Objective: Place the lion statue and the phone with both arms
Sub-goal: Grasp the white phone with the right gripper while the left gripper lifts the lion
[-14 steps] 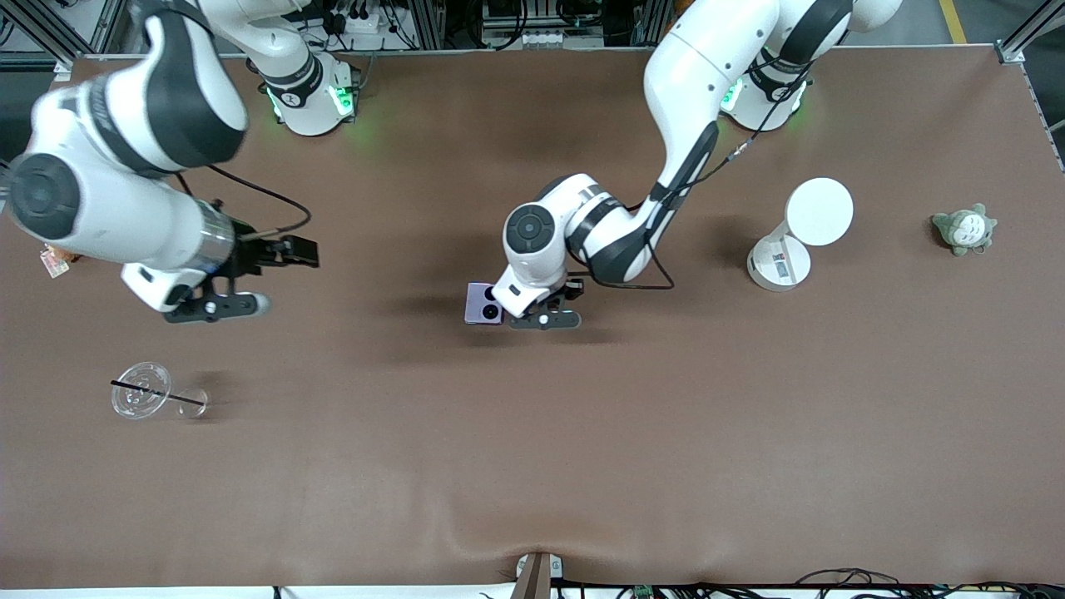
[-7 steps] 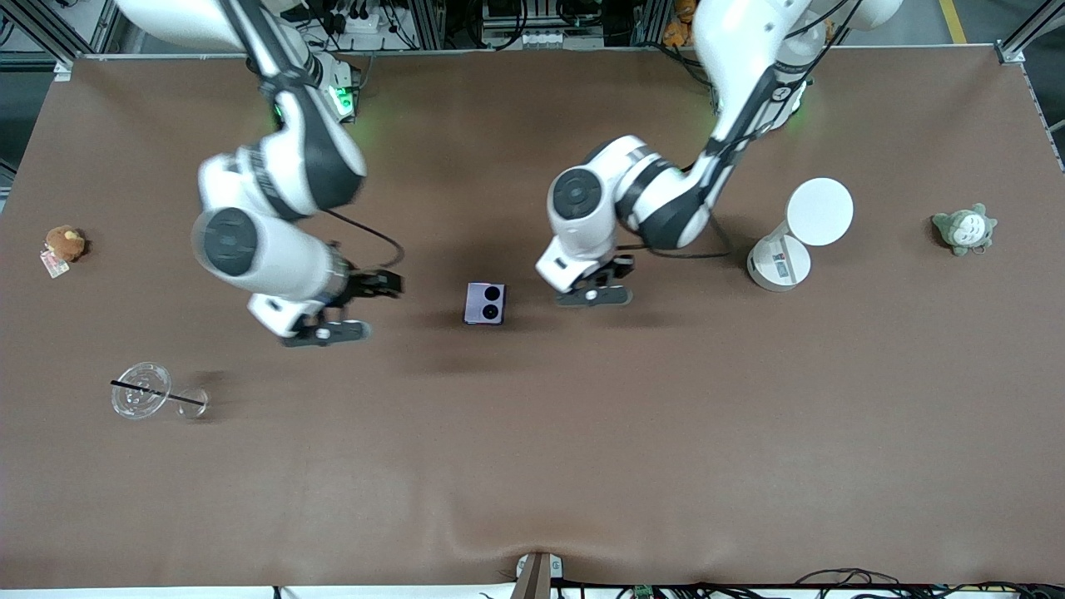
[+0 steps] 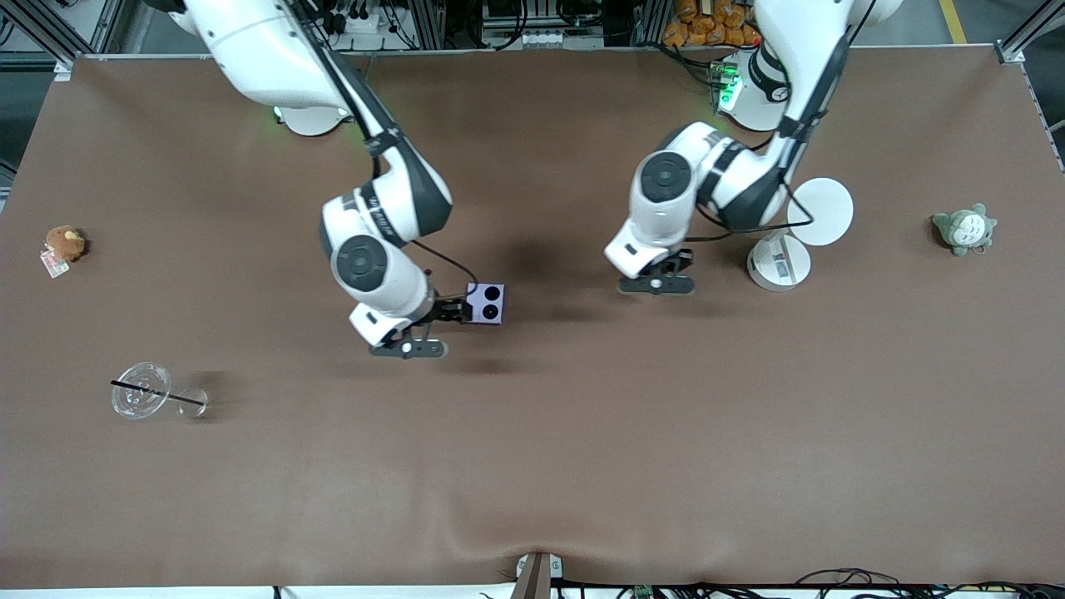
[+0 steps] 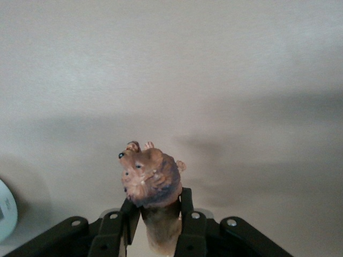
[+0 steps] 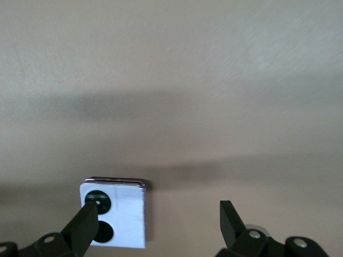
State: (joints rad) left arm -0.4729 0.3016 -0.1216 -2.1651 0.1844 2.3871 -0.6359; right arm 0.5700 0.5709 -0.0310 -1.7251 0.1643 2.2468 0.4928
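The robot's left gripper will keep holding the lion statue [image 4: 151, 178], as it is still hanging above the table. The gripper should first move about 14 cm toward the two joined white discs and lower about 4 cm, and only then let go of the statue.
The lavender phone [image 3: 485, 303] lies flat mid-table, its two black camera circles up. My right gripper [image 3: 448, 314] is open low over the table right beside it. In the right wrist view the phone [image 5: 119, 214] lies partly under one fingertip [image 5: 86, 222] of the right gripper [image 5: 158, 219], mostly inside the gap. My left gripper [image 3: 657, 281] hangs over the table between the phone and a white stand. It is shut on the brown-orange lion statue [image 4: 151, 178], gripped by its body between the fingers of the left gripper [image 4: 156, 217]. The hand hides the lion in the front view.
A white round-topped stand [image 3: 782, 259] stands beside the left gripper, toward the left arm's end. A grey-white plush [image 3: 963, 229] lies near that end. A brown plush with a tag [image 3: 62, 243] and a tipped clear cup with a straw [image 3: 141, 391] lie toward the right arm's end.
My left gripper has moved away from the phone toward the white stand, leaving the phone on the table. My right gripper has swung in from its end of the table to the phone.
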